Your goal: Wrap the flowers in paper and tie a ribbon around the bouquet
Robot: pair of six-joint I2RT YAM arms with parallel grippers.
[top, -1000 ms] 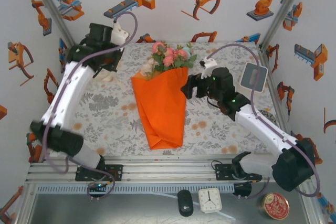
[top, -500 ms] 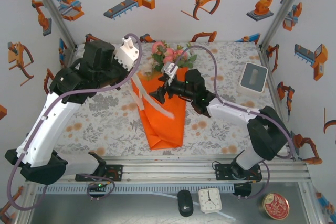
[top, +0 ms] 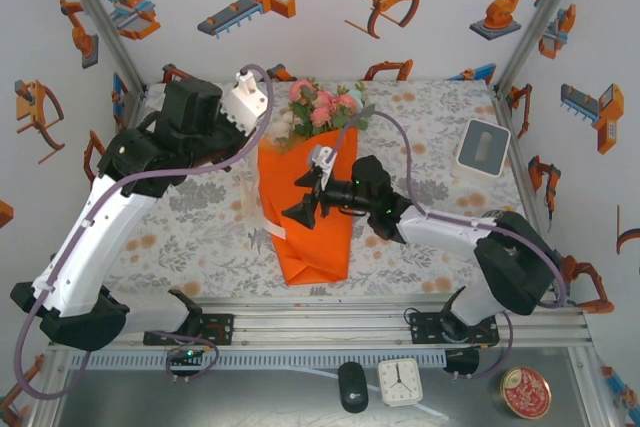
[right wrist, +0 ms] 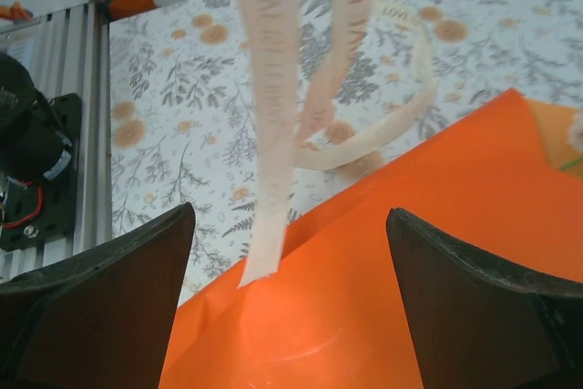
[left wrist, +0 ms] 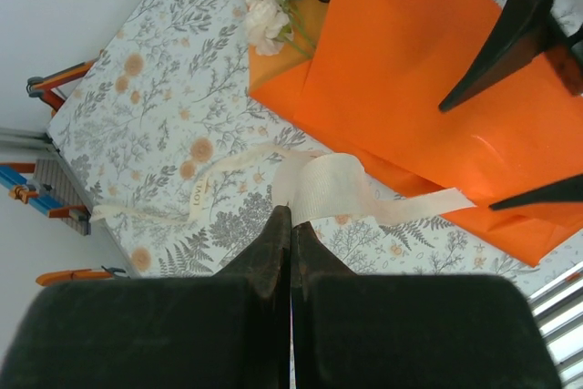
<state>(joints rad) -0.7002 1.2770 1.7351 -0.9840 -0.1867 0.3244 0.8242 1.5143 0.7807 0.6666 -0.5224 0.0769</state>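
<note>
I should next grab the cream ribbon (left wrist: 326,181) with my right gripper by its loose end over the orange paper. Then I can pull it around the bouquet.
The bouquet lies on the table as an orange paper (top: 312,232) cone with the pink and white flowers (top: 322,107) at its far end. My left gripper (left wrist: 291,218) is shut on the cream ribbon (left wrist: 326,181), lifted above the cone's left edge. From that grip one ribbon tail trails over the cloth and the other reaches onto the paper (left wrist: 428,61). Seen from above, the left gripper (top: 256,154) sits at the cone's upper left. My right gripper (top: 297,197) hovers open over the cone. The ribbon (right wrist: 271,107) hangs just ahead of its fingers (right wrist: 118,298), its end touching the paper (right wrist: 410,261).
A floral tablecloth (top: 190,217) covers the table. A white box (top: 483,147) sits at the right. Beyond the near rail lie a black mouse (top: 352,385), a small clock (top: 400,380) and a red tin (top: 525,392). Printed walls close in three sides.
My right arm swung left from beside the bouquet to over the cone. The left arm came forward lifting the ribbon, which now hangs at the cone's left edge instead of slanting across it.
</note>
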